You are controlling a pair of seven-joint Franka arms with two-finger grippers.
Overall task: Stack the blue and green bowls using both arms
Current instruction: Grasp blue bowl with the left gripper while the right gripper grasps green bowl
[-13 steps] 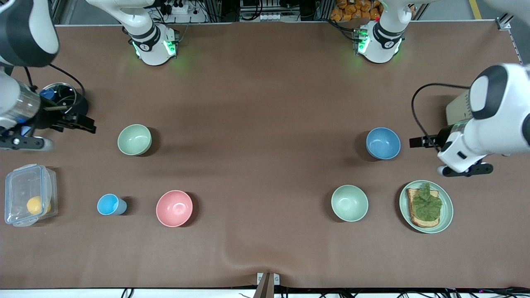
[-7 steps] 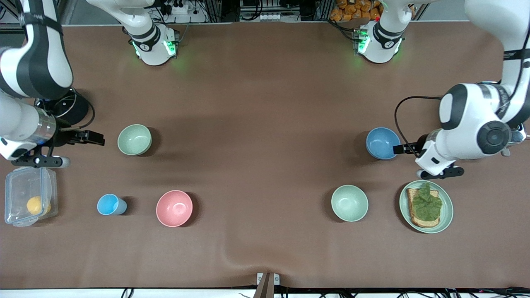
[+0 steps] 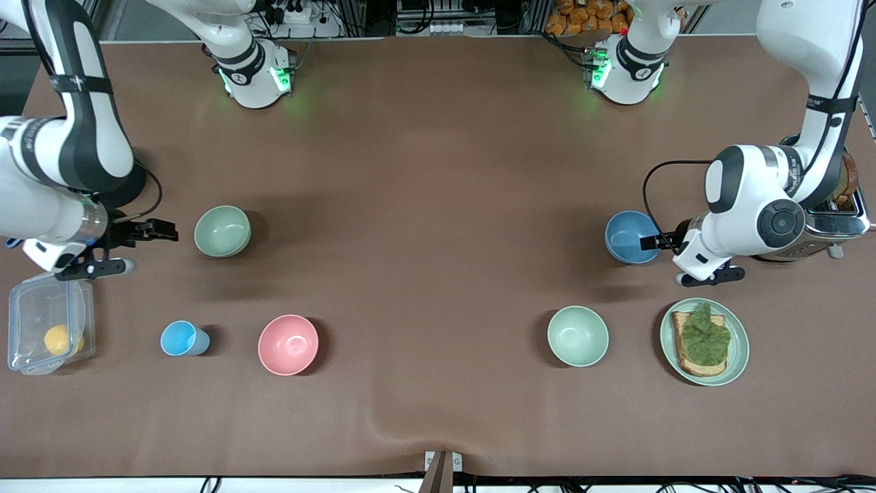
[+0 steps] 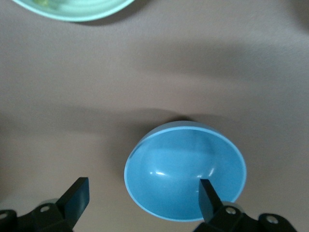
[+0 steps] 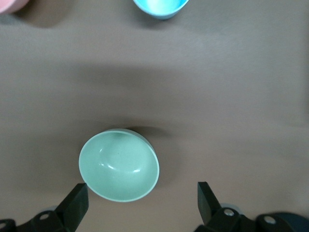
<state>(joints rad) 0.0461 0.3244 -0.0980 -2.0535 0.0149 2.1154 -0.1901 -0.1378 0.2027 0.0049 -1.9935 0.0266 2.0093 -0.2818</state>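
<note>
The right gripper grabs the green bowl by its rim (image 3: 246,219) next, to stack it with the blue bowl (image 3: 633,237).
The blue bowl (image 3: 633,237) stands upright on the brown table toward the left arm's end. My left gripper (image 3: 681,259) hangs open just beside it, one finger over its rim. In the left wrist view the blue bowl (image 4: 186,169) lies partly between the open fingers of the left gripper (image 4: 143,188). A green bowl (image 3: 222,231) stands toward the right arm's end. My right gripper (image 3: 128,250) is open beside it, apart from it. In the right wrist view the green bowl (image 5: 119,164) sits by one finger of the right gripper (image 5: 141,191). Nothing is held.
A second green bowl (image 3: 577,335) and a pale-green plate with toast (image 3: 736,363) lie nearer the front camera than the blue bowl. A pink bowl (image 3: 288,344), a light-blue cup (image 3: 183,338) and a clear lidded box (image 3: 46,331) sit nearer than the first green bowl. A metal appliance (image 3: 835,219) stands under the left arm.
Both arms have swung inward. The left gripper has come down toward the blue bowl; the right gripper has moved toward the green bowl. Both stay open.
</note>
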